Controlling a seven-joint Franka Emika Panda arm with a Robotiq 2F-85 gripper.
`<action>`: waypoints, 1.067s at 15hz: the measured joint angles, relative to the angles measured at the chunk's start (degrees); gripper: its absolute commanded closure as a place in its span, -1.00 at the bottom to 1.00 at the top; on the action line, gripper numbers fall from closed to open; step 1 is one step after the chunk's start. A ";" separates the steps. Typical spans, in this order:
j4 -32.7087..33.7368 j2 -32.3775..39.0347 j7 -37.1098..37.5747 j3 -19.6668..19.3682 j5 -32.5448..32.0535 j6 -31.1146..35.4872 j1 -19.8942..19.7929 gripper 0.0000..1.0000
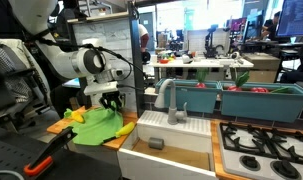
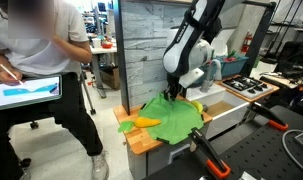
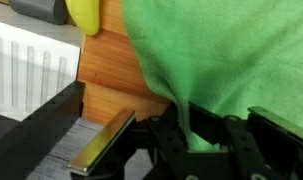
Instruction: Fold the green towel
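My fingers are holding the fold (image 3: pixel 176 95) beside the spread middle of the green towel, so I should bring the fold over the middle before my gripper lets it go.
The green towel (image 1: pixel 96 128) lies rumpled on the wooden counter beside the sink, and it shows in both exterior views (image 2: pixel 171 122). My gripper (image 1: pixel 111 103) is low over the towel's edge nearest the sink (image 2: pixel 174 95). In the wrist view the towel (image 3: pixel 231 50) fills the upper right. A raised fold of it runs down between my fingers (image 3: pixel 206 135), which are shut on it.
A yellow banana-like object (image 1: pixel 76 115) lies at the towel's far edge (image 3: pixel 86 12). An orange carrot-like object (image 2: pixel 141 122) lies on the counter (image 3: pixel 111 70). The white sink (image 1: pixel 176 135), teal bins (image 1: pixel 236 100) and stove (image 1: pixel 266 145) are beside it. A person (image 2: pixel 41 60) sits nearby.
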 measured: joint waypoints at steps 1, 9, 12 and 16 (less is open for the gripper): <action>-0.81 -1.07 0.58 -0.07 0.00 0.00 0.76 0.95; -5.24 -7.41 1.17 0.80 -0.05 -1.84 6.43 0.95; -5.19 -7.53 -0.82 2.75 -0.07 -4.05 7.40 0.95; -5.29 -7.49 -4.41 5.69 -0.07 -7.22 7.62 0.95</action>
